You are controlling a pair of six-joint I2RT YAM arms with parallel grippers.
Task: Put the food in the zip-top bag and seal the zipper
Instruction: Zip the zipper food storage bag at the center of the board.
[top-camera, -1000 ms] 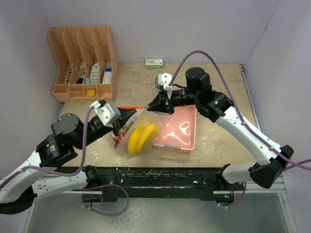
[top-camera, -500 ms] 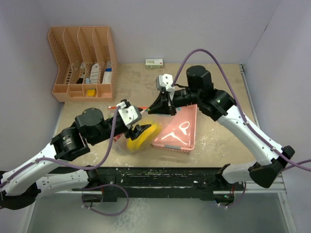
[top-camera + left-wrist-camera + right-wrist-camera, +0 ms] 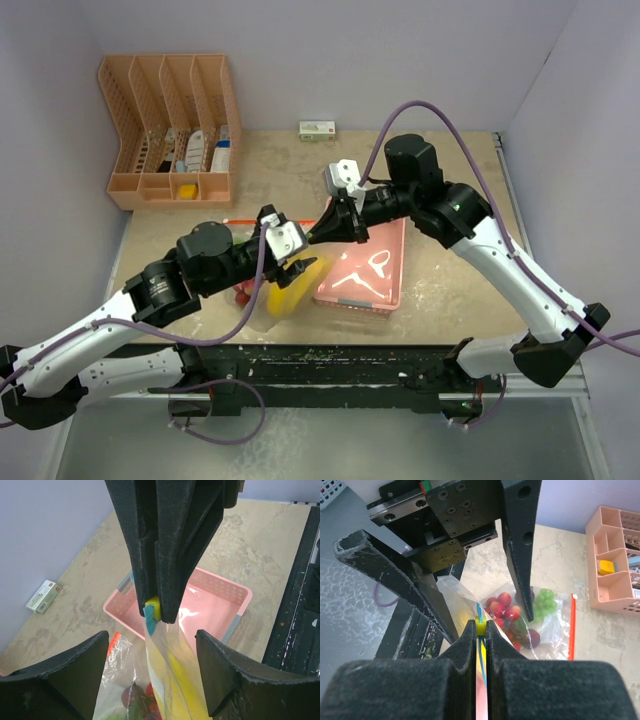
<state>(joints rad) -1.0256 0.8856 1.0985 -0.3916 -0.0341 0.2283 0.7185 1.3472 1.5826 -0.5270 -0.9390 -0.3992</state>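
I will grab the bag's blue zipper with my left gripper next, at the bag's corner (image 3: 150, 617) just below the yellow slider. The slider stays free to seal the bag.
A clear zip-top bag (image 3: 187, 685) with yellow bananas (image 3: 285, 285) inside hangs by its blue zipper. My right gripper (image 3: 480, 625) is shut on the yellow slider (image 3: 153, 606) at the bag's top corner, above the pink basket's left edge. My left gripper (image 3: 150, 640) is open, one finger on each side of the bag just below the slider, neither pad touching it. In the top view it (image 3: 295, 262) sits close to the right gripper (image 3: 318, 238). A second clear bag (image 3: 540, 625) holding strawberries and green grapes lies on the table behind.
The pink basket (image 3: 372, 270) lies right of the bag. An orange desk organizer (image 3: 170, 130) stands at the back left and a small box (image 3: 317, 128) at the back wall. The second bag's red zipper strip (image 3: 571, 625) lies flat on the table.
My left gripper has let go of the bag, opened, and moved right to straddle it near the right gripper. The right gripper kept its pinch and shifted slightly.
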